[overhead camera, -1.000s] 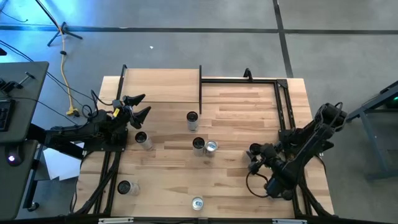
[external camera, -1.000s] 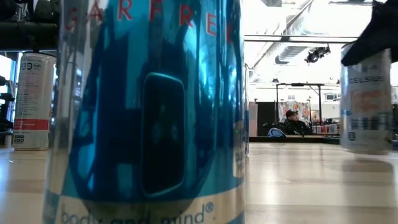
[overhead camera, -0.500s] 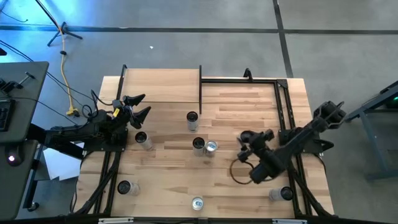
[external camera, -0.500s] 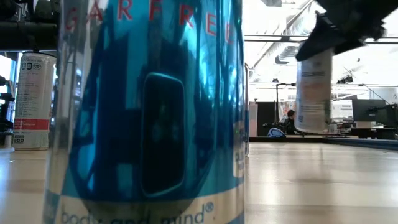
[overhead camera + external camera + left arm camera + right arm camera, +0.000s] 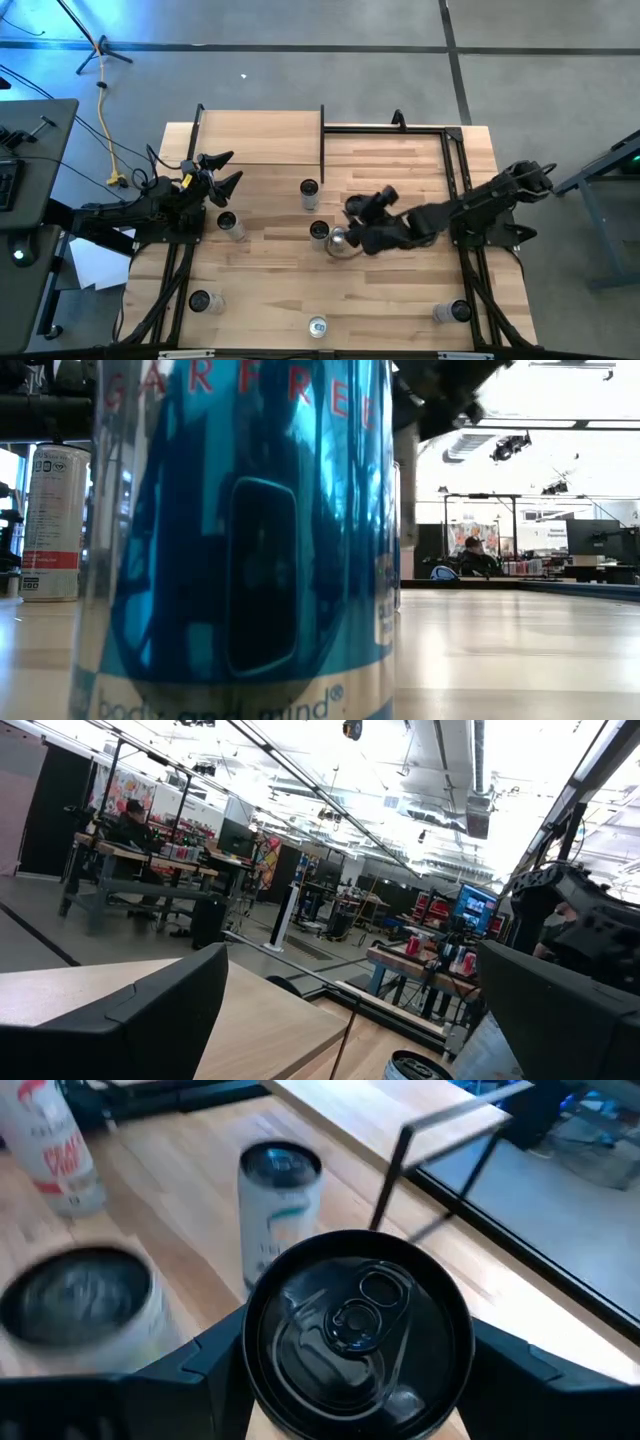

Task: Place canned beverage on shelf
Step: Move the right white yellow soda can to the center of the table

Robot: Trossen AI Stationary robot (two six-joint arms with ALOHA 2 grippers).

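Observation:
I should keep holding the can with my right gripper and lower it about 4 cm first, until the can is on the table. The can hangs tilted with its lower edge (image 5: 342, 248) above the table, so it would drop if I let go now.
My right gripper (image 5: 350, 228) reaches in from the table's right edge to the middle of the table. It is shut on a can with a black top (image 5: 355, 1330). Its dark body shows at the top of the low view (image 5: 440, 390). The shelf (image 5: 260, 135), a pale board with thin black posts, lies at the table's far left. My left gripper (image 5: 218, 172) is open and empty just in front of the shelf. Its two fingers frame the left wrist view (image 5: 350, 1010). My right gripper pinches the can between its two fingers, one (image 5: 200, 1370) on each side of the can's wall (image 5: 260, 1410) just below the top rim. The fingers come from the table's right. The can sits with its top up, above the cans standing on the table.
Several cans stand on the table: one (image 5: 309, 188) near the middle, two (image 5: 318, 232) beside my right gripper, one (image 5: 228, 222) by my left arm, others (image 5: 318, 326) along the near edge. A bare black frame (image 5: 390, 128) stands far right. A blue can (image 5: 240, 540) fills the low view.
My right gripper has gone from near the table's right edge toward the middle and the far side, carrying the can lifted clear of the table. A can at the near right corner, covered by the arm before, now shows.

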